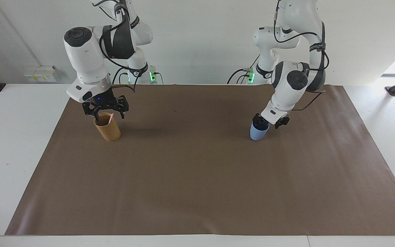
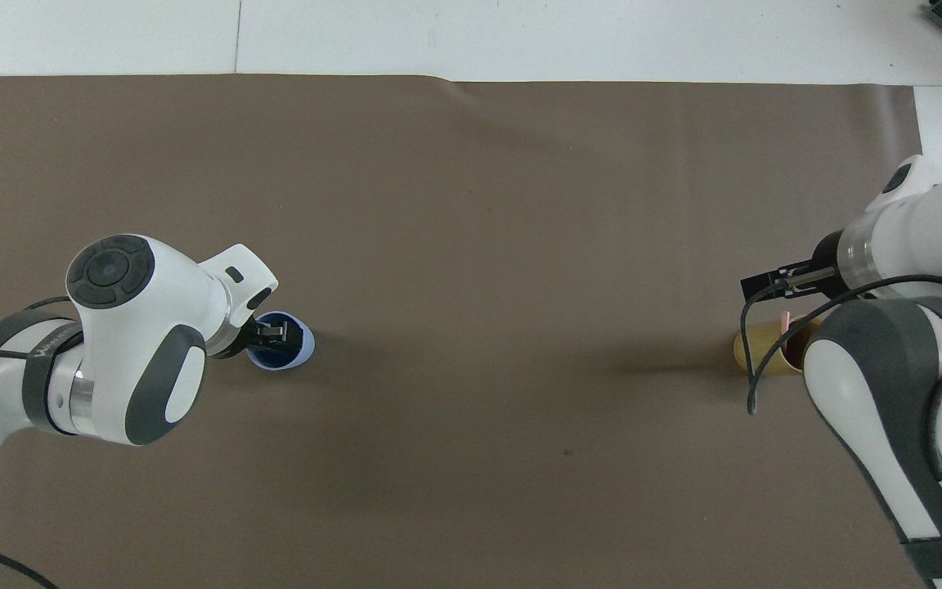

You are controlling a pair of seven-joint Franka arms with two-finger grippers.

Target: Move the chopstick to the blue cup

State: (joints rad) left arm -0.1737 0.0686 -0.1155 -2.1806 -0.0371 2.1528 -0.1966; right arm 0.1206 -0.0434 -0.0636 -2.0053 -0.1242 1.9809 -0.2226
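My right gripper grabs the pale pink chopstick by its upper end (image 2: 785, 316) next, to transfer the chopstick to the blue cup (image 2: 302, 348).
A pale pink chopstick (image 1: 110, 118) stands in the tan-brown cup (image 1: 110, 132) at the right arm's end of the table; its tip also shows in the overhead view (image 2: 785, 316). My right gripper (image 1: 107, 115) is open just above this cup's rim, its fingers either side of the chopstick's top, one finger dipping at the rim. The blue cup (image 1: 258, 133) stands toward the left arm's end. My left gripper (image 1: 270, 122) is open and low at the blue cup's rim, one finger over its mouth, the other outside. In the overhead view the left gripper (image 2: 273, 335) covers much of the blue cup (image 2: 302, 348).
Both cups stand on a brown mat (image 1: 197, 178) that covers most of the white table. The right arm's forearm hides part of the tan cup (image 2: 745, 352) in the overhead view. A black cable (image 2: 753, 384) hangs by that cup.
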